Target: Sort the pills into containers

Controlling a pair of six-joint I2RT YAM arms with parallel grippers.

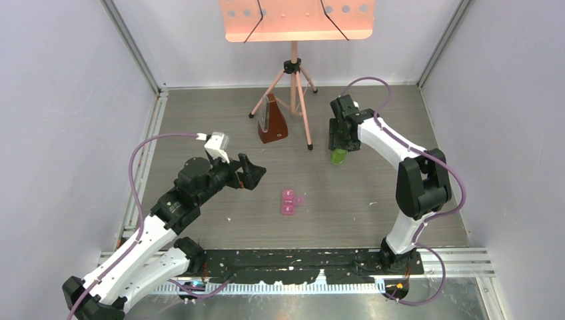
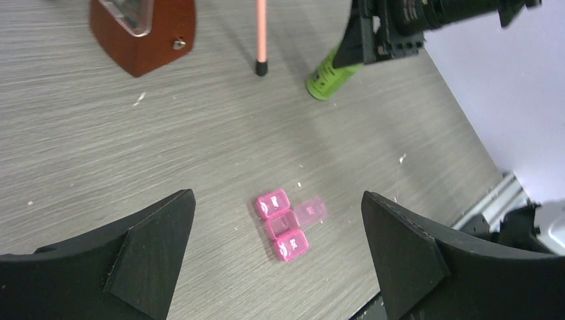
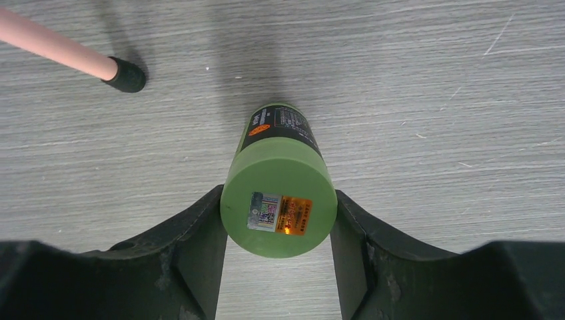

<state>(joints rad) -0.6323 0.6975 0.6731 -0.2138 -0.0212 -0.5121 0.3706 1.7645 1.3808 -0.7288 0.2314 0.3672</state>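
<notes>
The bottle would come up if I lifted my right gripper now, because both fingers are closed against the sides of the green bottle (image 1: pixel 338 157) (image 3: pixel 278 193) at the bottle's cap.
The pink pill box (image 1: pixel 289 202) lies on the table between the arms; it also shows in the left wrist view (image 2: pixel 283 225). Its middle lid is flipped open to the right and its two end lids are shut. No orange-yellow pills show in any view. My left gripper (image 1: pixel 253 172) is open and empty, hovering left of the box and aimed at it (image 2: pixel 277 195). My right gripper (image 1: pixel 340 145) is shut on the green bottle (image 3: pixel 278 193), its fingers against both sides. The bottle (image 1: pixel 338 157) is at the back right, tilted in the left wrist view (image 2: pixel 326 79).
A brown metronome (image 1: pixel 273 123) stands at the back, left of centre. A pink tripod stand (image 1: pixel 294 87) has one foot (image 3: pixel 124 75) close to the bottle. White specks (image 2: pixel 138 100) are scattered on the table. Walls enclose the left, right and back.
</notes>
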